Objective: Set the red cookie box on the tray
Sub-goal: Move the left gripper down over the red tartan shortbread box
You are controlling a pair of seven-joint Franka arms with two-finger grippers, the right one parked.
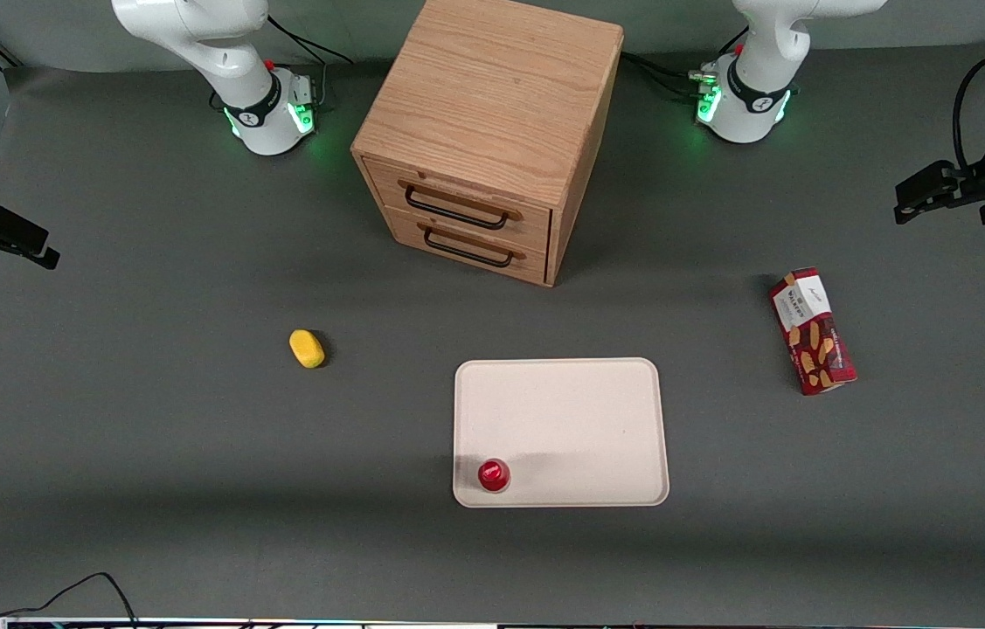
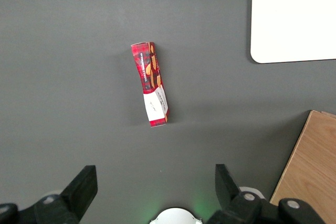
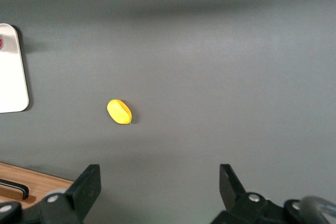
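Note:
The left gripper should place the red cookie box on the tray (image 1: 571, 411), so it needs to grab the box (image 1: 801, 300) around its middle next.
The red cookie box (image 1: 811, 332) lies flat on the grey table toward the working arm's end, apart from the tray, its white label end pointing away from the front camera. It also shows in the left wrist view (image 2: 150, 85). The cream-white tray (image 1: 571, 411) lies near the table's middle, in front of the wooden drawer cabinet; one corner shows in the left wrist view (image 2: 294, 19). My left gripper (image 1: 901, 208) hangs above the table, farther from the front camera than the box. It is open and empty (image 2: 155, 179), with bare table between its fingers.
A small round red cap (image 1: 493, 475) stands on the tray's near corner. A wooden two-drawer cabinet (image 1: 492, 131) stands farther from the camera than the tray. A yellow oval object (image 1: 308, 348) lies toward the parked arm's end of the table.

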